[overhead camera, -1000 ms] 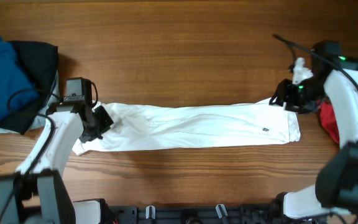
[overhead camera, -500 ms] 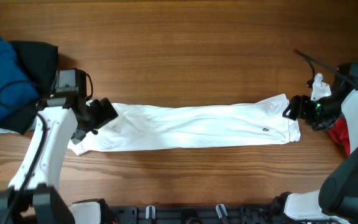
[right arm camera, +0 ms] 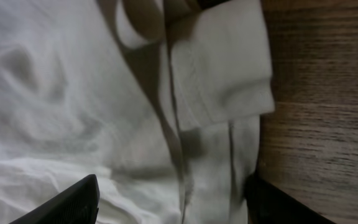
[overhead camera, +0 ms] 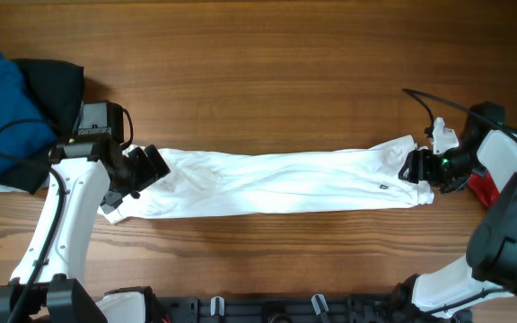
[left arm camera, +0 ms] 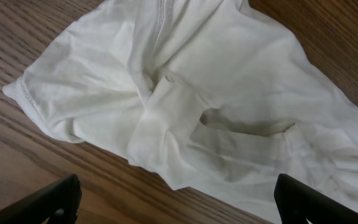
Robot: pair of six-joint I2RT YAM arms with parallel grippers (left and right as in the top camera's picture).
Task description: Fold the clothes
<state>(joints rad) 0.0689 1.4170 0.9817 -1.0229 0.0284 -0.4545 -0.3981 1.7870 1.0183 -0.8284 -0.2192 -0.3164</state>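
I should grab the white garment next with my right gripper by the folded edge at its right end. Then I will fold that end inward over the garment.
A white garment (overhead camera: 276, 184) lies stretched in a long, narrow strip across the wooden table. My left gripper (overhead camera: 146, 166) hovers at its left end, open, with both fingertips apart over the crumpled hem (left arm camera: 166, 118) and bare wood. In the left wrist view nothing sits between the left gripper (left arm camera: 178, 190) fingers. My right gripper (overhead camera: 417, 168) is at the garment's right end. In the right wrist view the right gripper (right arm camera: 173, 190) stands open, its fingers straddling the folded edge of the cloth (right arm camera: 222, 68), which lies flat beneath them.
A pile of blue clothing (overhead camera: 3, 108) and black clothing (overhead camera: 56, 85) sits at the far left edge. A red item (overhead camera: 478, 188) lies behind my right arm at the right edge. A thin black cable (overhead camera: 420, 97) arcs above the right wrist.
My left gripper has opened and let go of the garment's left end. The right gripper has swung out to the right, come down onto the right end and opened wider.
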